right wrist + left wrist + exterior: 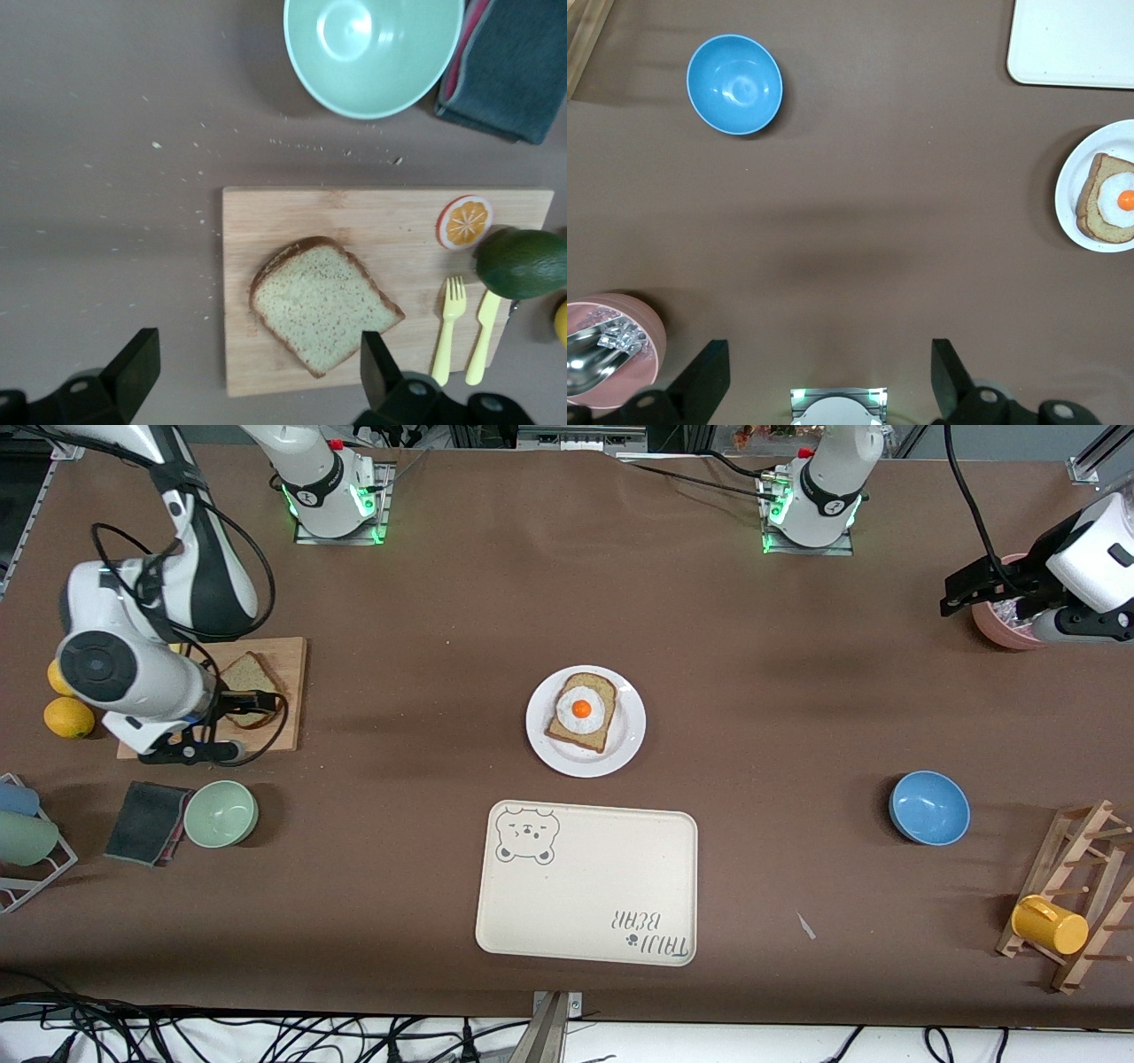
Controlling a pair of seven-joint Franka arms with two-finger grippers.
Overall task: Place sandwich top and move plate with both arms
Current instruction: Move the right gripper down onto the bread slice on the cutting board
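Observation:
I should top the egg sandwich on the plate next, so I should pick up the bread slice by its crust edge (349, 349) with my right gripper.
The sandwich top (250, 676), a plain brown bread slice, lies flat on a wooden cutting board (288, 657) at the right arm's end of the table. My right gripper (257, 704) is open and empty, well above the slice. In the right wrist view the slice (323, 305) sits partly between my spread fingers, with the gripper (259, 352) over its edge. The white plate (629, 735) holds an egg-topped slice (582, 710) at the table's middle. My left gripper (959, 598) is open and empty, up over a pink bowl (1001, 627); it also shows in the left wrist view (828, 354).
A cream bear-print tray (585, 881) lies nearer the camera than the plate. A green bowl (221, 813) and dark cloth (146, 821) lie near the board, lemons (68, 717) beside it. A blue bowl (928, 807) and a rack with a yellow mug (1050, 924) are at the left arm's end.

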